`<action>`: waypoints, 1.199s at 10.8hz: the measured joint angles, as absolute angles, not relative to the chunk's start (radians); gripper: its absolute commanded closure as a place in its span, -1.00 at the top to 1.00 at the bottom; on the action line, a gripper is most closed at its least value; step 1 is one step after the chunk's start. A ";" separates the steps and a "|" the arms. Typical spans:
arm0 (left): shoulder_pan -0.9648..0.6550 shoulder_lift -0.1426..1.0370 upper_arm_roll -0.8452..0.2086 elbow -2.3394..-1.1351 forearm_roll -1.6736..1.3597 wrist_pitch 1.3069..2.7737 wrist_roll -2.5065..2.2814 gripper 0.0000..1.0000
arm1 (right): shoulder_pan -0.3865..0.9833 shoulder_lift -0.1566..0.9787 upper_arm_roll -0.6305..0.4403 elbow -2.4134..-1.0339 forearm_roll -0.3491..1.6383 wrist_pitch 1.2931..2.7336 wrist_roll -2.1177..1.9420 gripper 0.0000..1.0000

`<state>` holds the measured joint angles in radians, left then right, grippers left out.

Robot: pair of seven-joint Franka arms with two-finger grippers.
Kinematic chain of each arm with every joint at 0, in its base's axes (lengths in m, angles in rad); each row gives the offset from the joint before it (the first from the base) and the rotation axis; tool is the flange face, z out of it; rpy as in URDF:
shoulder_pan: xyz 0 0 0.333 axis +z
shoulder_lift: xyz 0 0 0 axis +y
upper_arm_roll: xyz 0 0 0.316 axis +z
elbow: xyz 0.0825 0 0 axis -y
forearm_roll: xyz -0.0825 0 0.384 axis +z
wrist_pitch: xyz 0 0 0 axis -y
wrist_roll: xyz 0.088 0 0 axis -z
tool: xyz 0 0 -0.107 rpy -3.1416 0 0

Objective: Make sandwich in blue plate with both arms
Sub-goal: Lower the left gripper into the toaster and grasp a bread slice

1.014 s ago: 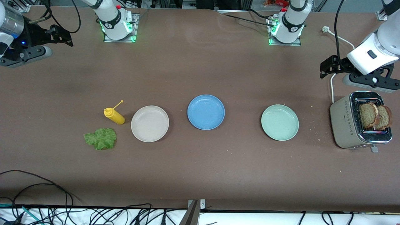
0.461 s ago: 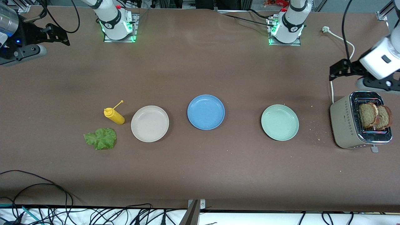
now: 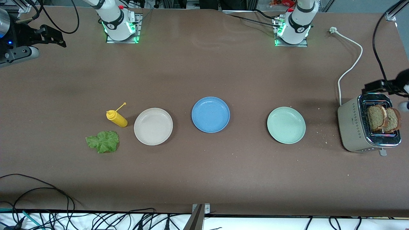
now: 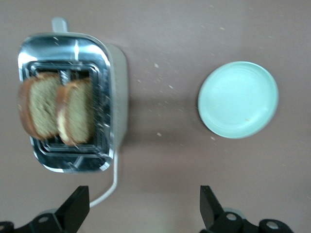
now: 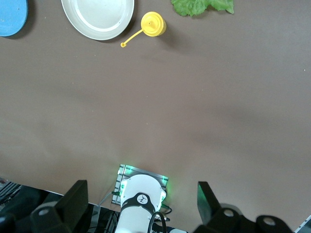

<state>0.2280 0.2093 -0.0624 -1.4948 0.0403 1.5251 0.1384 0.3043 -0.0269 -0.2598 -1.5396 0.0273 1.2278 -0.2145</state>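
I will next grab a brown bread slice by its top crust (image 3: 384, 111) with my left gripper, to start the sandwich in the blue plate (image 3: 210, 114).
The blue plate (image 3: 210, 114) lies bare in the middle of the table. Two brown bread slices (image 3: 383, 118) (image 4: 56, 109) stand upright in the toaster (image 3: 350, 127). A green lettuce leaf (image 3: 103, 141) (image 5: 201, 6) lies flat toward the right arm's end. My left gripper (image 3: 380, 86) (image 4: 144, 206) hangs open over the toaster's cord, just beside the toaster, holding nothing. My right gripper (image 3: 52, 36) (image 5: 140, 201) is open and empty, high over the table's right-arm end.
A beige plate (image 3: 153, 126) and a yellow squeeze bottle (image 3: 117, 118) sit near the lettuce. A pale green plate (image 3: 286, 125) (image 4: 238, 99) lies between the blue plate and the toaster. The white cord (image 3: 350, 67) runs from the toaster toward the left arm's base (image 3: 292, 25). Crumbs dot the table there.
Both grippers have swung outward toward their ends of the table. The left one has come down a little, still well above the toaster's top. Nothing on the table has moved.
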 measured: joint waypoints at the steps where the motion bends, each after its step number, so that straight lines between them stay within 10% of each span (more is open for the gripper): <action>1: 0.265 0.247 -0.062 -1.495 0.063 1.579 0.189 1.00 | 0.304 -0.027 -0.267 -1.537 0.030 1.227 -0.214 1.00; 5: 0.384 0.387 -0.060 -1.495 0.079 1.745 0.389 0.79 | 0.303 -0.031 -0.342 -1.531 0.078 1.222 -0.214 1.00; 10: 0.403 0.457 -0.068 -1.501 0.080 1.755 0.419 -0.78 | 0.303 -0.032 -0.349 -1.530 0.083 1.216 -0.199 1.00; 13: 0.399 0.467 -0.074 -1.501 0.133 1.755 0.420 -1.00 | 0.303 -0.033 -0.349 -1.529 0.083 1.206 -0.199 1.00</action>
<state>0.3987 0.4674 -0.0739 -1.5008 0.1326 1.7553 0.4202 0.3033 -0.0330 -0.3494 -1.5292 0.0826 1.2065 -0.1990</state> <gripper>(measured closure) 0.837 0.000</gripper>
